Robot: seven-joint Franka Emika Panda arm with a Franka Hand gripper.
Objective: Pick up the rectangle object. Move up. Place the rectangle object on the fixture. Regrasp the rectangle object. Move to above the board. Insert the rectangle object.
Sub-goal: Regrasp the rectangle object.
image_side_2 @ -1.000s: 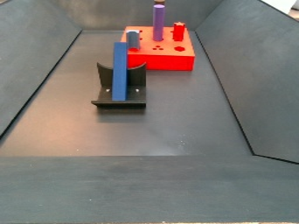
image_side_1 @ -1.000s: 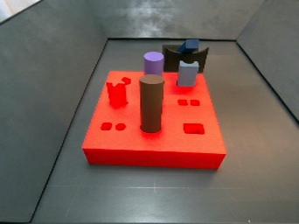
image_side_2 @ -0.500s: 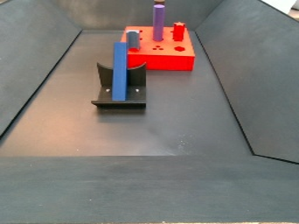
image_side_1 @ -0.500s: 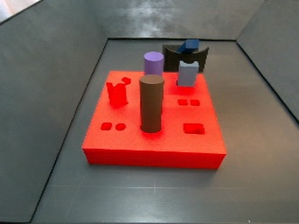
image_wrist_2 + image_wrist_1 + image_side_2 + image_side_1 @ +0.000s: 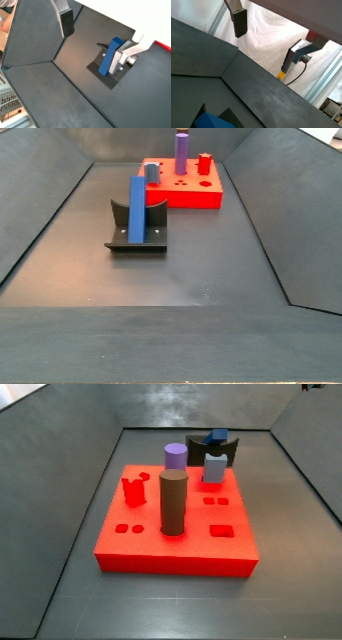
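The other end of the blue rectangle object should stay free to go into the board. My gripper needs to pick the object up by its raised end next.
The rectangle object is a long blue bar lying tilted in the fixture, a black notched bracket on the bin floor. A wrist view shows the same bar in the fixture from above. Its top end just shows in a wrist view, and behind the board in a side view. The red board lies beyond the fixture. My gripper hangs high above the floor and is open, with nothing between its fingers. In a wrist view one finger lines up beside the bar, but it is well higher up. The gripper is out of one side view, and just its tip shows at the top right edge of the other.
On the board stand a tall brown cylinder, a purple cylinder, a pale blue-grey peg and a red piece. Sloping grey bin walls surround the floor.
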